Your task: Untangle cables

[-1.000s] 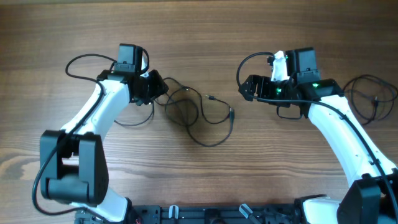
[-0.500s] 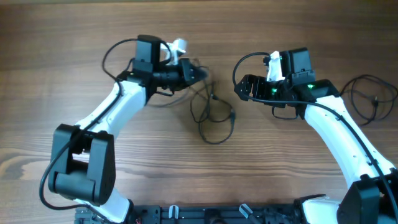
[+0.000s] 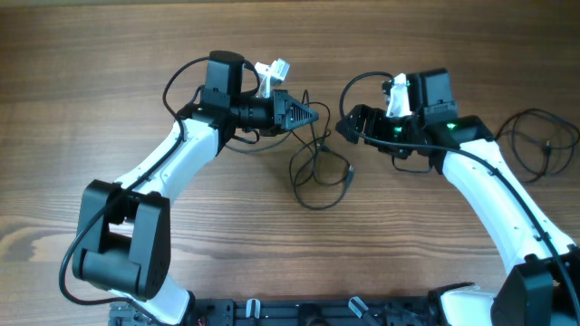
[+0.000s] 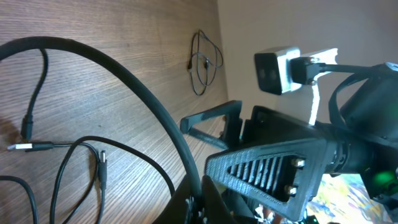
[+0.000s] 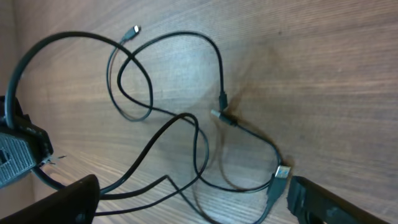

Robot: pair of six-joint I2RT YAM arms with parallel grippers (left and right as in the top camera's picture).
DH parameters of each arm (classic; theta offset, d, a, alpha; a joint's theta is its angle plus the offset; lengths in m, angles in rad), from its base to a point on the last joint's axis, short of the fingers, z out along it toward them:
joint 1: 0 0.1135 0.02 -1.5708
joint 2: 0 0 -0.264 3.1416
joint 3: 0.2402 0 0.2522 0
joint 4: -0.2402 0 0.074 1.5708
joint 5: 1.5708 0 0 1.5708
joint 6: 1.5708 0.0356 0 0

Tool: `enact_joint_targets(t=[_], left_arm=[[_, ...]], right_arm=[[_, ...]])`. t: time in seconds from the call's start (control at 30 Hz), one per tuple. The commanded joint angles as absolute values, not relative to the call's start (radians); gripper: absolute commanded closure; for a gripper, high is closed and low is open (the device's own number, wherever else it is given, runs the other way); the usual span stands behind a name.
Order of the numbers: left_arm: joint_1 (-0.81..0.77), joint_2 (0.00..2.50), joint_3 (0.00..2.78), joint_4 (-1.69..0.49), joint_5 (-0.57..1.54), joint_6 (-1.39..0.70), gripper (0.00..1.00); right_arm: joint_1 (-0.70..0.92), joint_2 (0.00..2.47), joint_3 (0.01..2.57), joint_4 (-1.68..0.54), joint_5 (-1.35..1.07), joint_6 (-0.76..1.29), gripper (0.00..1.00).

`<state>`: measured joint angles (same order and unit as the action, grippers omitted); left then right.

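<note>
My right gripper should next grab a looped piece of cable between the plugs, opposite my left gripper's cable, to pull the cables apart and untangle them.
A tangle of thin black cables (image 3: 319,172) lies on the wooden table between my arms. In the right wrist view the tangle (image 5: 186,118) shows several crossing loops and small plugs, with a silver USB plug (image 5: 280,171) near my right finger. My left gripper (image 3: 306,113) is raised above the tangle's far left edge. In the left wrist view it (image 4: 200,202) is shut on a thick black cable (image 4: 124,81) that arcs up and to the left. My right gripper (image 3: 347,127) is open just right of the tangle. Its fingers (image 5: 194,186) hover well above the cable strands without touching them.
A second loose coil of black cable (image 3: 535,145) lies at the right edge of the table and also shows in the left wrist view (image 4: 202,59). My two grippers face each other about a hand's width apart. Arm bases stand at the front edge.
My left arm has swung right and lifted with the cable in its jaws. The tangle has been dragged right and bunched up. My right gripper has edged slightly left.
</note>
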<state>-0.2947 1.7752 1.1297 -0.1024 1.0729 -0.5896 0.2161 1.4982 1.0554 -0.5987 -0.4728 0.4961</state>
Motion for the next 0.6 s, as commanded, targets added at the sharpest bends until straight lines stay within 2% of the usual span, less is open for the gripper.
enact_joint_targets(t=[0.0, 0.1, 0.17, 0.37, 0.57], left_arm=[[-0.297, 1.773, 1.132, -0.098, 1.115, -0.591, 0.96], [-0.299, 1.773, 1.132, -0.102, 1.115, -0.591, 0.96], [-0.300, 1.773, 1.132, -0.109, 1.114, -0.591, 0.96], [-0.299, 1.773, 1.132, -0.128, 1.114, -0.583, 0.96], [-0.299, 1.773, 1.132, -0.128, 1.114, -0.583, 0.96]], right_arm=[[0.244, 1.489, 1.050, -0.649, -0.505, 0.692, 0.03], [0.257, 1.489, 1.022, -0.637, -0.610, 0.947, 0.00], [0.268, 1.489, 1.016, -0.613, -0.630, 1.031, 0.00], [0.302, 1.489, 1.016, -0.577, -0.630, 1.187, 0.00], [0.332, 1.489, 1.015, -0.561, -0.546, 1.242, 0.03]])
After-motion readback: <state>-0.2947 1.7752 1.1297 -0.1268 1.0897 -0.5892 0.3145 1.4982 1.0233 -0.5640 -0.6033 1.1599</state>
